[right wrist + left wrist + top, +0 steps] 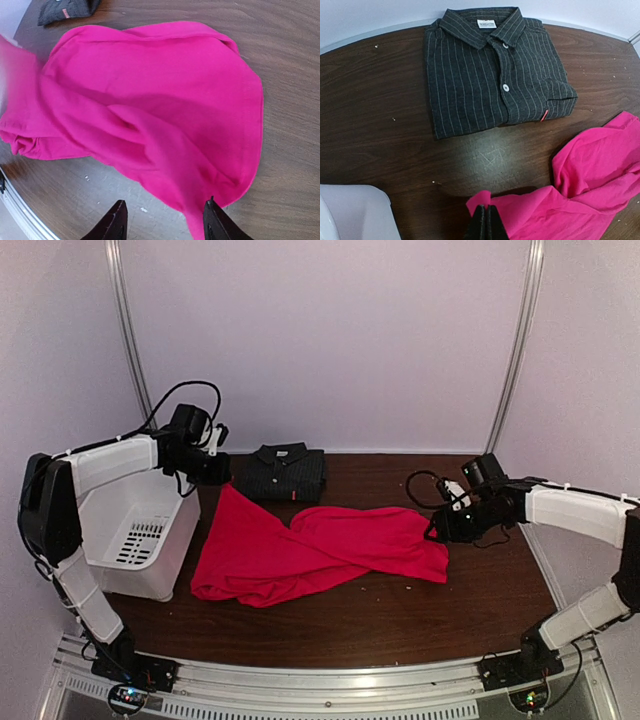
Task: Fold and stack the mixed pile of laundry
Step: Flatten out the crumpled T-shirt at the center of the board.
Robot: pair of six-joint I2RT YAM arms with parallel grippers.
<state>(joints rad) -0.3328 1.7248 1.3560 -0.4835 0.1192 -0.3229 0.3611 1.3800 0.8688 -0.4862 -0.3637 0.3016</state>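
Note:
My right gripper will next spread the T-shirt for folding by grabbing the red T-shirt's near edge (436, 577) (191, 216), opposite the corner that my left gripper holds.
The red T-shirt (320, 550) lies twisted and crumpled across the middle of the table. My left gripper (216, 476) is shut on its far left corner and holds that corner up; in the left wrist view the closed fingers (486, 222) pinch the red cloth (560, 210). The dark pinstriped shirt (286, 472) lies folded at the back, collar away from me, and also shows in the left wrist view (490, 70). My right gripper (438, 531) is open at the T-shirt's right edge; in the right wrist view (165, 209) a strip of the red cloth (150, 105) runs down beside its right finger.
A white slotted bin (140, 530) stands at the left edge of the table, under my left arm; its corner shows in the left wrist view (355, 212). The brown table (400, 610) ends at a metal rail in front. Walls close in behind and on both sides.

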